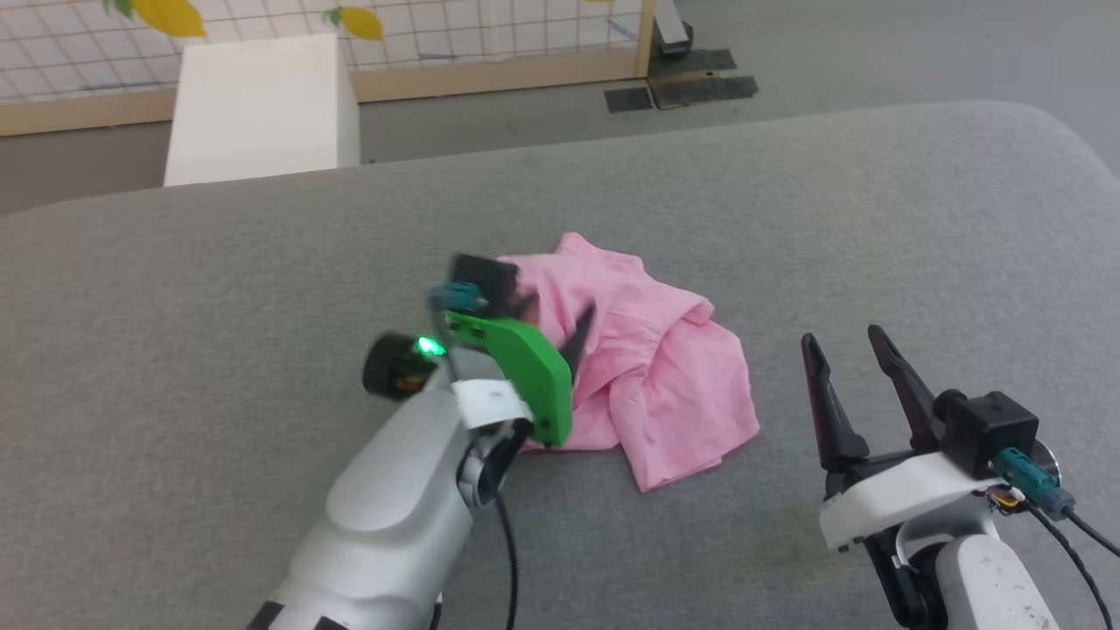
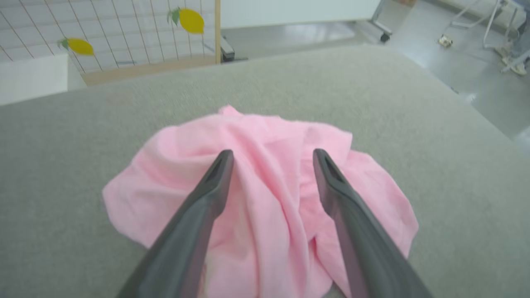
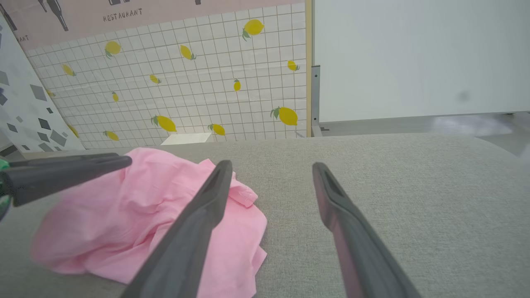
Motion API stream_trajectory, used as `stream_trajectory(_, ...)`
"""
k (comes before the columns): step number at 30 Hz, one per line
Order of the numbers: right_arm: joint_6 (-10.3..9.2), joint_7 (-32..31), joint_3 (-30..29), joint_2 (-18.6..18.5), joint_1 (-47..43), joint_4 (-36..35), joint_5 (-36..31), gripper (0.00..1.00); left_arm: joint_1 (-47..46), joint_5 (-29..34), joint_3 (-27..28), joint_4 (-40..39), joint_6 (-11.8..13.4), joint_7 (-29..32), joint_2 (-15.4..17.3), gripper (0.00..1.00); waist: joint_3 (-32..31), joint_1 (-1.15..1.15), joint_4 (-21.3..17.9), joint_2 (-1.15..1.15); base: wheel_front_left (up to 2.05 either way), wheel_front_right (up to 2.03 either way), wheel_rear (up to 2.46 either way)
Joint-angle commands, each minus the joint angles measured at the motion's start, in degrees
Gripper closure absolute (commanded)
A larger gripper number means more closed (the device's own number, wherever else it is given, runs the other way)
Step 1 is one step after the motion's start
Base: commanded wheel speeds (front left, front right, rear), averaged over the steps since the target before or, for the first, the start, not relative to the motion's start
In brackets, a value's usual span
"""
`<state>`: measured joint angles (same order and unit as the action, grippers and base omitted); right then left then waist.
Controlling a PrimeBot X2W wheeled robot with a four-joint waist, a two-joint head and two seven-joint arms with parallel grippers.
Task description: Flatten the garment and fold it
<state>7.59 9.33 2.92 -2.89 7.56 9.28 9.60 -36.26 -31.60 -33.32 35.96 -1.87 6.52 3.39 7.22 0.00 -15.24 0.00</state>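
Observation:
My right gripper is to grab a loose edge fold next, to flatten the crumpled pink garment [image 1: 640,357] [image 3: 149,208].
The garment [image 1: 652,367] is a crumpled heap of light-pink fabric in the middle of the grey padded table [image 1: 219,289]. My left gripper [image 1: 556,319] hovers over the heap's left part. In the left wrist view its fingers stand open above the garment [image 2: 265,207] with nothing between them, and the left gripper [image 2: 271,155] points at the folds. My right gripper [image 1: 840,337] is open at the lower right, clear of the cloth. In the right wrist view the garment [image 3: 136,215] lies left of the right gripper [image 3: 271,167]; a left finger [image 3: 62,171] reaches in from the left.
A white box [image 1: 258,109] stands beyond the table's far left edge, in front of a tiled wall panel with lemon prints [image 3: 186,82]. The table's right corner [image 1: 1041,140] is rounded, with floor beyond.

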Motion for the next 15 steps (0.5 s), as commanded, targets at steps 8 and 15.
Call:
stream_trajectory(8,-0.10,-0.8,-0.9,0.0,-1.7,-1.4,-0.6,0.00,5.9,1.9,7.3,-10.5,2.8,-20.6,4.6,0.00,-3.0,0.00,5.3,0.00,0.00,0.00,0.00)
stream_trajectory(15,-0.10,-1.4,-1.7,0.0,-2.7,-2.7,-0.7,0.00,18.0,6.5,17.2,-23.6,5.0,-21.5,8.8,0.00,-3.5,0.00,7.3,0.00,0.00,0.00,0.00)
